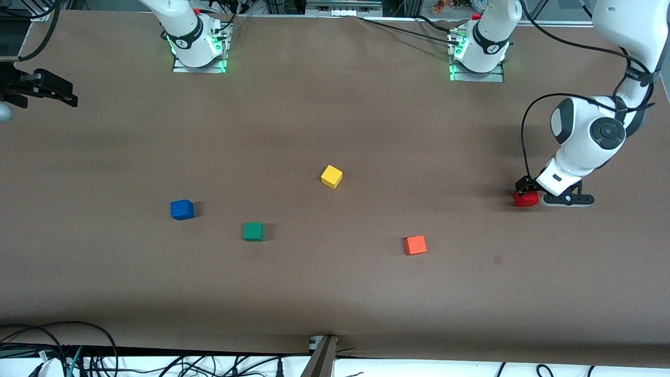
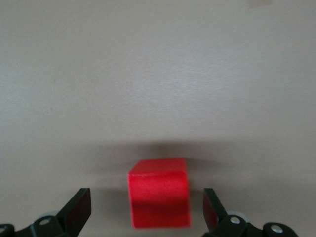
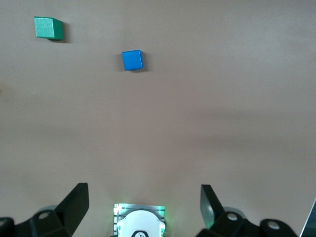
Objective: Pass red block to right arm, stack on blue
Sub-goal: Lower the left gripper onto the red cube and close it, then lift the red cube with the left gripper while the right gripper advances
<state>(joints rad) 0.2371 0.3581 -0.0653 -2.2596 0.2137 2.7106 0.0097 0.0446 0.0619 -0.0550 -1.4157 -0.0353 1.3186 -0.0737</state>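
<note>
My left gripper grabs the red block [image 1: 526, 199] by its opposite sides next, to hand it over to the right arm [image 1: 38, 88].
The red block [image 1: 526, 199] lies on the brown table near the left arm's end. My left gripper [image 1: 525, 191] is down around it and open. In the left wrist view the red block [image 2: 159, 192] sits between the two black fingers [image 2: 77, 210] with a gap on each side, so nothing is gripped. The blue cube [image 1: 181, 209] rests toward the right arm's end, also seen as the blue cube [image 3: 132, 60] in the right wrist view. My right gripper [image 1: 62, 93] waits up in the air over the table's edge at its own end, open and empty [image 3: 143, 202].
A green cube [image 1: 253, 231] lies beside the blue one, slightly nearer the camera. A yellow cube [image 1: 331, 176] sits mid-table and an orange-red cube [image 1: 415, 245] nearer the camera. Both arm bases [image 1: 198, 47] stand along the back edge. Cables trail past the front edge.
</note>
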